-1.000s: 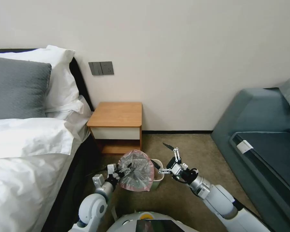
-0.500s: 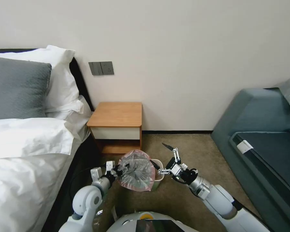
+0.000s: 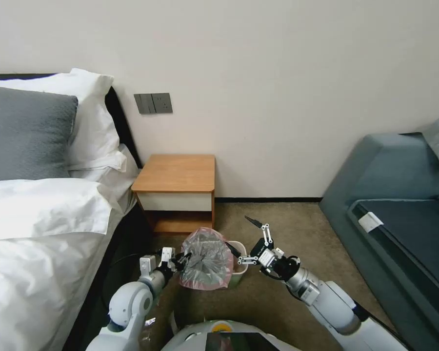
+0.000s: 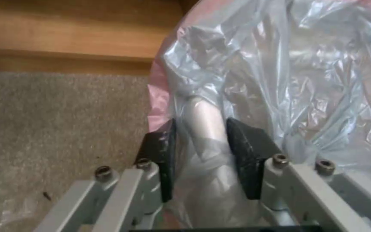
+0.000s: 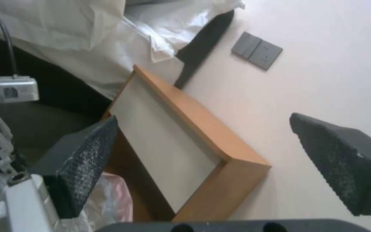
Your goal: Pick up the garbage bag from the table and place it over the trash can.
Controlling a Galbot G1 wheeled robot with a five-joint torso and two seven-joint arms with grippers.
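The crinkly grey plastic (image 3: pixel 207 257) bulges loose, so my right gripper should next grab the garbage bag by its thin pink edge (image 3: pixel 231 260), opposite my left gripper.
The garbage bag (image 3: pixel 206 258), crinkly grey plastic with a pink edge, bulges over the top of the cream trash can (image 3: pixel 239 274) on the carpet in front of the table (image 3: pixel 175 173). My left gripper (image 3: pixel 182 260) is at the bag's left side, parted around a ridge under it. In the left wrist view its black pads (image 4: pixel 243 151) stand apart on either side of a pale, rim-like ridge under the garbage bag (image 4: pixel 288 74). My right gripper (image 3: pixel 241 235) hovers open just right of the can, one finger raised. Its wrist view shows the spread fingers (image 5: pixel 82 161), the table (image 5: pixel 203 129) and a bit of bag (image 5: pixel 114 199).
A bed (image 3: pixel 39 229) with white sheets and pillows runs along the left, close to my left arm. A blue-grey sofa (image 3: pixel 400 204) stands on the right. Open carpet (image 3: pixel 288 224) lies between the table and the sofa. Wall switches (image 3: pixel 153 103) sit above the table.
My left elbow has swung left while the gripper has drawn back left over the bag. The right gripper has barely moved.
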